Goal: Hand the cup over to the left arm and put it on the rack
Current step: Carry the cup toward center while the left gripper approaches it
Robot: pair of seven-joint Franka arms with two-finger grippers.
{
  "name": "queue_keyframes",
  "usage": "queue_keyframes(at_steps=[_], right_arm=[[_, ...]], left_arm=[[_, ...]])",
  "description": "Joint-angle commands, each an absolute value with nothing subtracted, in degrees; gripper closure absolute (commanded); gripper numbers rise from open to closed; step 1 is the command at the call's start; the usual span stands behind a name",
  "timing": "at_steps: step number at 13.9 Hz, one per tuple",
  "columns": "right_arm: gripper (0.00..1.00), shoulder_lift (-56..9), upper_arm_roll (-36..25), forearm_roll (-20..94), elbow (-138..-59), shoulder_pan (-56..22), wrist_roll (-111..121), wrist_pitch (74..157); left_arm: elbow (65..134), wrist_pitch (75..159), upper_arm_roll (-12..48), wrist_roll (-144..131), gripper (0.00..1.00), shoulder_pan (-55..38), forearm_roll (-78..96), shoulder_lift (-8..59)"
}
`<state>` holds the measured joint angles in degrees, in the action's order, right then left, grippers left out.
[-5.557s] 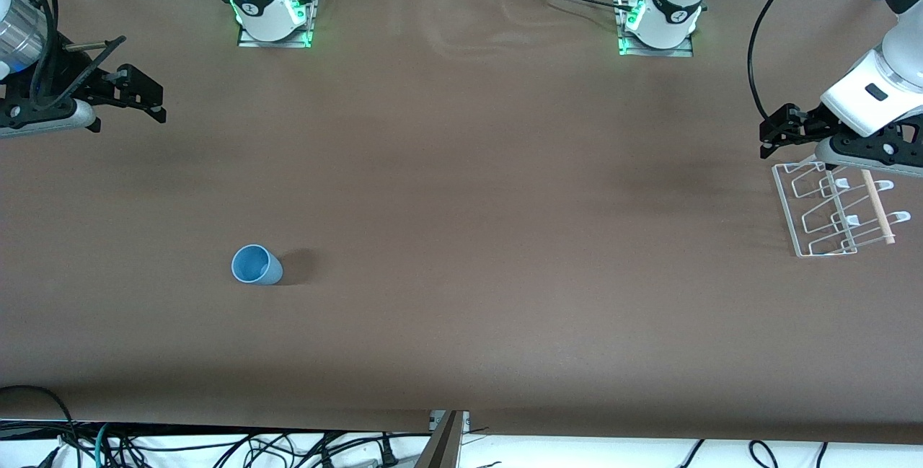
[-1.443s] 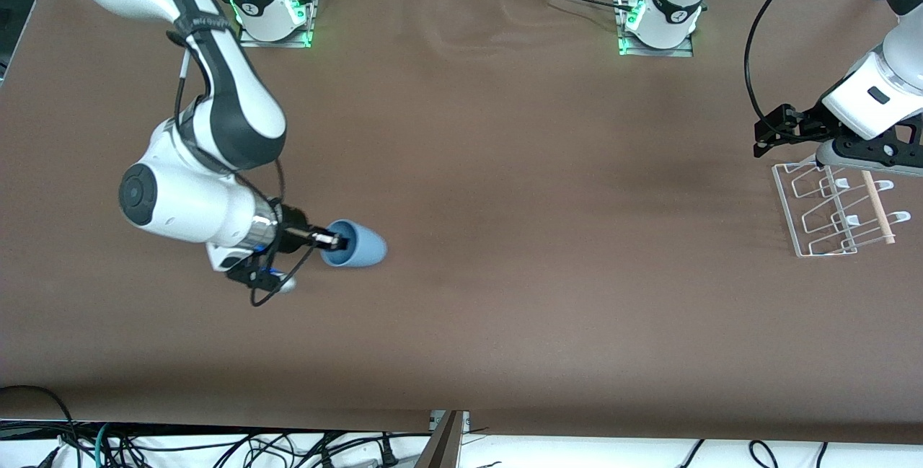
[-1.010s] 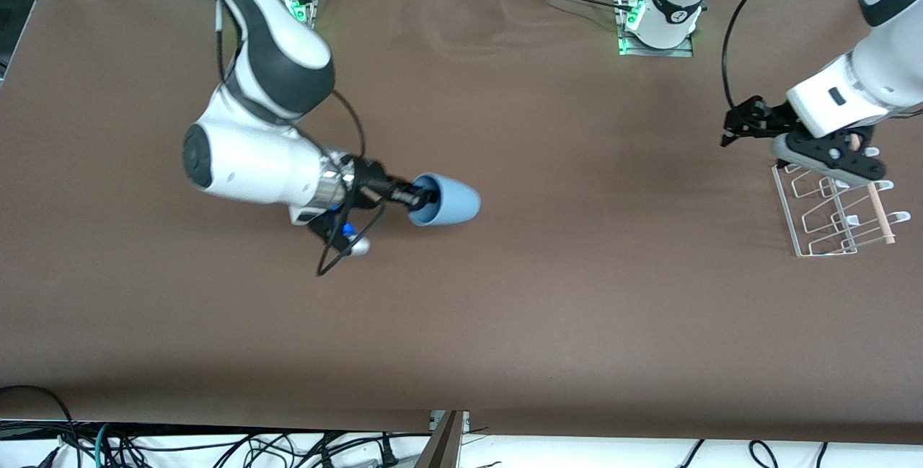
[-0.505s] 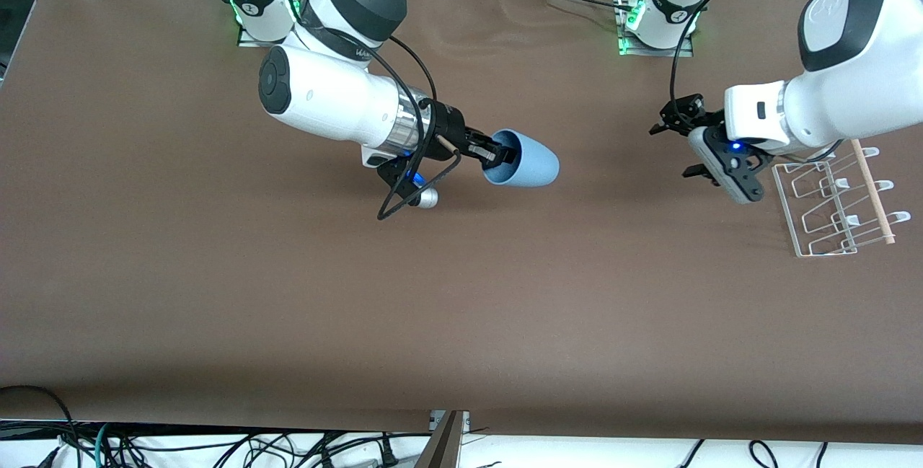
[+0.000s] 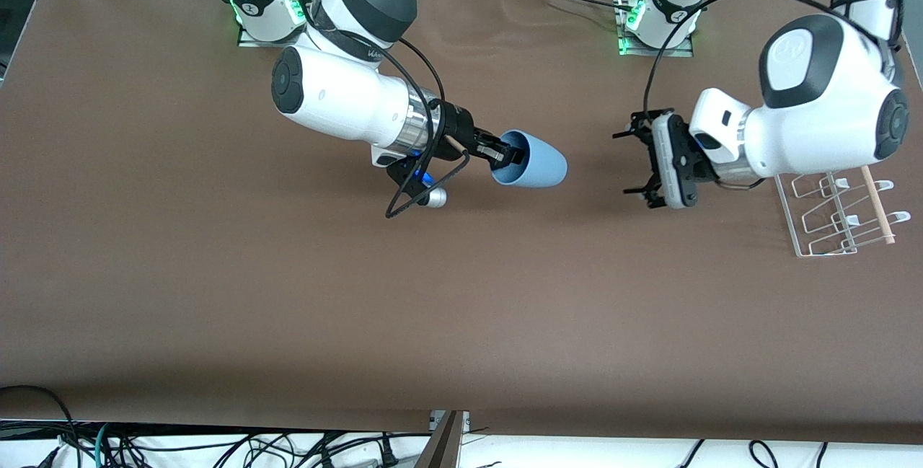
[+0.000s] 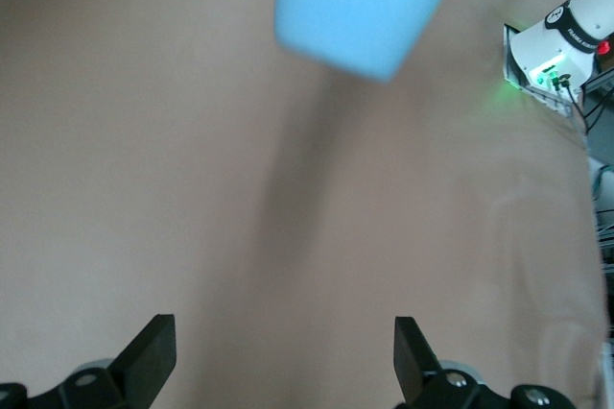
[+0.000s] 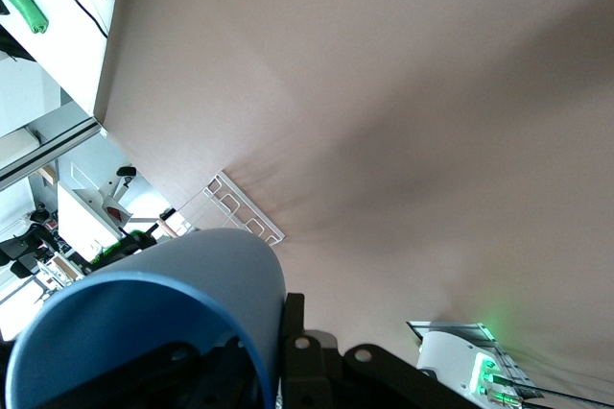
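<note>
My left gripper grabs the light-blue cup by its base end (image 5: 550, 165) next, so the cup's opening stays free to slide onto the rack (image 5: 836, 214).
My right gripper (image 5: 507, 156) is shut on the rim of the light-blue cup (image 5: 535, 161), one finger inside it and one outside, and holds it on its side in the air over the table's middle, base toward the left arm. The cup fills the lower left of the right wrist view (image 7: 153, 303). My left gripper (image 5: 633, 164) is open and empty, facing the cup's base with a gap between them. In the left wrist view the cup (image 6: 365, 1) shows ahead of the open fingers (image 6: 153, 366). The white wire rack (image 5: 836, 214) with its wooden rod stands at the left arm's end of the table.
The brown table (image 5: 461, 309) spreads under both arms. The arm bases (image 5: 270, 17) (image 5: 660, 21) stand along its edge farthest from the front camera. Cables hang off the table edge nearest the front camera. The rack also shows in the right wrist view (image 7: 235, 207).
The right arm has picked the cup off the table and carried it toward the table's middle. The left arm has left the rack, swung toward the cup and turned its open gripper to face it.
</note>
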<state>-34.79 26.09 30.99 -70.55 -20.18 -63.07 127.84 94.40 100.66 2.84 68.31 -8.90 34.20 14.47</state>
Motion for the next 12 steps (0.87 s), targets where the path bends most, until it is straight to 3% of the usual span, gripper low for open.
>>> queue_keyframes(at_steps=[1, 12], right_arm=[[1.00, -35.51, 26.02, 31.82, -68.82, -20.74, -63.90, 128.14], [1.00, -35.95, 26.02, 31.82, -68.82, -21.27, -63.90, 129.20]], left_arm=[[87.90, 101.51, 2.72, 70.93, 0.00, -10.72, 35.33, 17.75], [86.40, 108.98, 3.25, 70.58, 0.00, -18.89, 41.91, 19.07]])
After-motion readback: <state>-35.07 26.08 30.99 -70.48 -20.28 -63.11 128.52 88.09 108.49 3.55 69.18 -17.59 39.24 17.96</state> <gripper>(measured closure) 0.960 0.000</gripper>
